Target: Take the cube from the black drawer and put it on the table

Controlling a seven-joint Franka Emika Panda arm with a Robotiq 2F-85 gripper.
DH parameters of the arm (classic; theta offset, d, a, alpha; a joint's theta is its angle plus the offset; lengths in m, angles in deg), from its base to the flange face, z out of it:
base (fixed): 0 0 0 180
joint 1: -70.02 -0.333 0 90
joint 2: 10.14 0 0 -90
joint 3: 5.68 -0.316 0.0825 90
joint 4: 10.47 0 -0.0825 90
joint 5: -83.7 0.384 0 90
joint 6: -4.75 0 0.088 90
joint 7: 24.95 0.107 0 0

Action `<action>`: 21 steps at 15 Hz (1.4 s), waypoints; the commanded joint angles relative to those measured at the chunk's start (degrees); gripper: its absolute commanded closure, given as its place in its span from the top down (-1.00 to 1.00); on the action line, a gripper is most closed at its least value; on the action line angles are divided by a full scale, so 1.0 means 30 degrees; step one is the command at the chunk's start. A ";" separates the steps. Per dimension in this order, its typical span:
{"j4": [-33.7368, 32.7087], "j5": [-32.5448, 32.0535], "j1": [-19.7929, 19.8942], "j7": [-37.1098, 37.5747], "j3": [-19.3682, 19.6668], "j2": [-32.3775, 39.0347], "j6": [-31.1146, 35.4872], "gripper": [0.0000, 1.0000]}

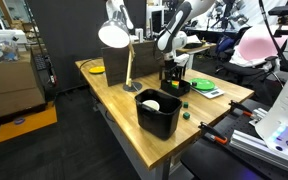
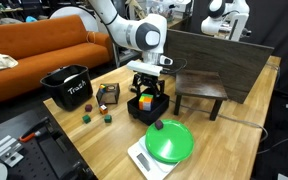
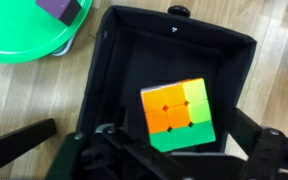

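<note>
I need to close my gripper on the cube (image 3: 178, 117) now: both fingers reach down between the black drawer's sides, on either side of the cube's green row.
A multicoloured cube (image 3: 178, 117), orange and green on top, lies inside the black drawer (image 3: 114, 70), which stands on the light wooden table (image 2: 234, 140). My gripper (image 3: 174, 160) is open, right above the drawer, with a finger on each side of the cube and apart from it. In both exterior views the gripper (image 2: 147, 80) (image 1: 170, 68) hangs just over the drawer (image 2: 134, 110) (image 1: 174, 82). The cube (image 2: 145, 99) shows in the drawer's open top.
A deep black tub (image 2: 66, 88) (image 1: 156, 112) stands on the table. A green round lid on a scale (image 2: 169, 141) sits beside the drawer. A small dark stool (image 2: 199, 90), a wire frame box (image 2: 108, 96), small loose blocks (image 2: 86, 117) and a desk lamp (image 1: 116, 35) are nearby.
</note>
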State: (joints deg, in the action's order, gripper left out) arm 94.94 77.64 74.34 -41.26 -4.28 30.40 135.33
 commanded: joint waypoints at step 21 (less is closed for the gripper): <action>-0.0578 0.1898 0.1345 -0.0489 -0.0657 0.0342 -0.1061 -0.14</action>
State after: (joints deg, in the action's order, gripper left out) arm 93.87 82.48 77.07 -41.97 -5.41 30.63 132.95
